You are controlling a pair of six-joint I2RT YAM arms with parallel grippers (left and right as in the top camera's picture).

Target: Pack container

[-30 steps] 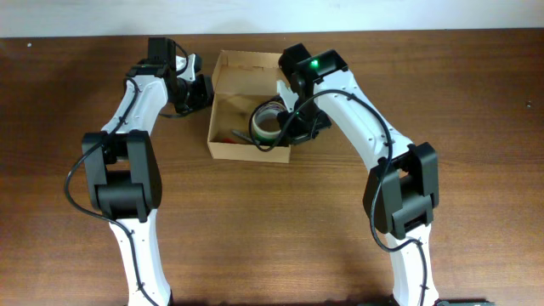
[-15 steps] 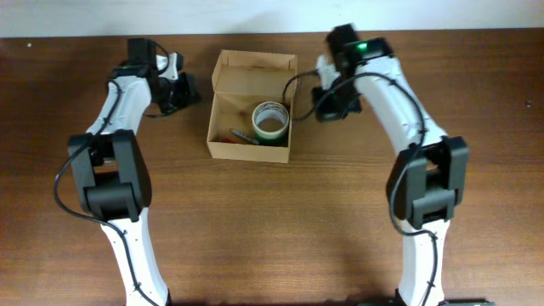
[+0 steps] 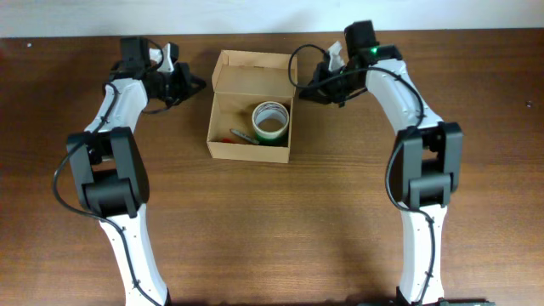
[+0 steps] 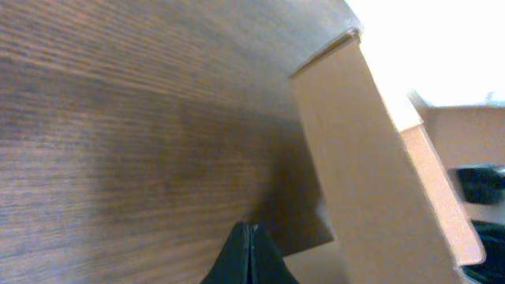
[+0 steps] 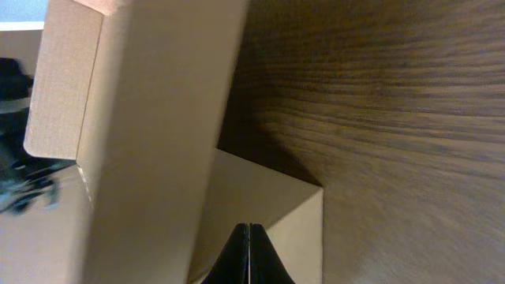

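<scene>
The container's lid would stay open if I lifted my right gripper now. My right gripper's shut fingers are beside the container's side flap, not around it.
The tan cardboard container (image 3: 223, 146) stands open at the table's middle back, its flap lid (image 3: 252, 76) raised behind it. Inside lie a tape roll (image 3: 271, 121) and a few pens (image 3: 240, 136). My left gripper (image 3: 195, 83) is shut and empty, just left of the lid's left edge; its wrist view shows the shut tips (image 4: 250, 237) next to the box wall (image 4: 371, 166). My right gripper (image 3: 303, 89) is shut and empty, at the lid's right edge; its wrist view shows the shut tips (image 5: 248, 235) over the box's side flap (image 5: 272, 209).
The brown wooden table (image 3: 272, 229) stretches in front of the box. A white wall strip (image 3: 272, 17) runs along the table's far edge. Both arms arch in from the front toward the box's back corners.
My right gripper has left the box, with the tape roll now lying inside, and swung back to the lid's right edge. My left gripper has shifted slightly back and left.
</scene>
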